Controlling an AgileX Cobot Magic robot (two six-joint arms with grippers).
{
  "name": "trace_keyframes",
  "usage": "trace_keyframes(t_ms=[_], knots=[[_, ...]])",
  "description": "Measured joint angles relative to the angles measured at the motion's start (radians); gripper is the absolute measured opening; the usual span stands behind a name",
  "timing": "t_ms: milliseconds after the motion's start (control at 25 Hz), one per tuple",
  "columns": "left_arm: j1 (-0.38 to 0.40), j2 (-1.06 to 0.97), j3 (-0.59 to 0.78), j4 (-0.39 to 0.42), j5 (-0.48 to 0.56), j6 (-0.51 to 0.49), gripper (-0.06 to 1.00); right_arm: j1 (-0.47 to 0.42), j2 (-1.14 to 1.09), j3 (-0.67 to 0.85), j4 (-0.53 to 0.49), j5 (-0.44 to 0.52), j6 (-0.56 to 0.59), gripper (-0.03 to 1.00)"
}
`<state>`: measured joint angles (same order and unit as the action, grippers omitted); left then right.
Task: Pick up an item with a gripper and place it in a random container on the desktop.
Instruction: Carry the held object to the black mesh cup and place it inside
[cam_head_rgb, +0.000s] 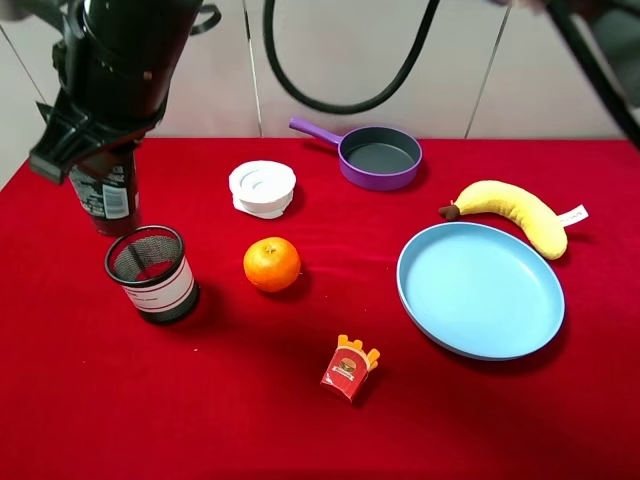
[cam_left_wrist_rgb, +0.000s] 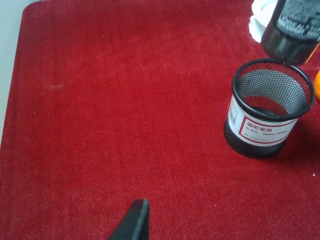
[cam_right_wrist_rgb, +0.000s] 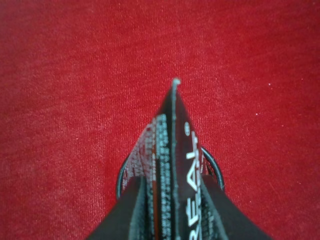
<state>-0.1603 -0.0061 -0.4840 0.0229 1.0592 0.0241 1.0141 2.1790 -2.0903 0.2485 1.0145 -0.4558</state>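
The tube stays in my right gripper for now, its lower end still above the mesh cup. I should lower it about 7 cm into the mesh cup's opening first, then let go.
The black squeeze tube hangs upright, cap end down, in my right gripper, which has reached across to the left side of the red desktop. Its lower end is just above the far rim of the black wire-mesh cup. In the right wrist view the jaws are shut on the tube, with the cup's rim below. The left wrist view shows the cup, the tube above it, and one left fingertip.
An orange lies right of the cup. A white round lid, a purple pan, a yellow plush banana, a blue plate and a small fries-box toy lie on the cloth. A black cable loops overhead.
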Motion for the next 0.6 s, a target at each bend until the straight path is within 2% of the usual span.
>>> trace_keyframes(t_ms=[600], knots=[[0.000,0.000,0.000,0.000,0.000,0.000,0.99,0.000,0.103,0.000,0.012,-0.024,0.000,0.15]])
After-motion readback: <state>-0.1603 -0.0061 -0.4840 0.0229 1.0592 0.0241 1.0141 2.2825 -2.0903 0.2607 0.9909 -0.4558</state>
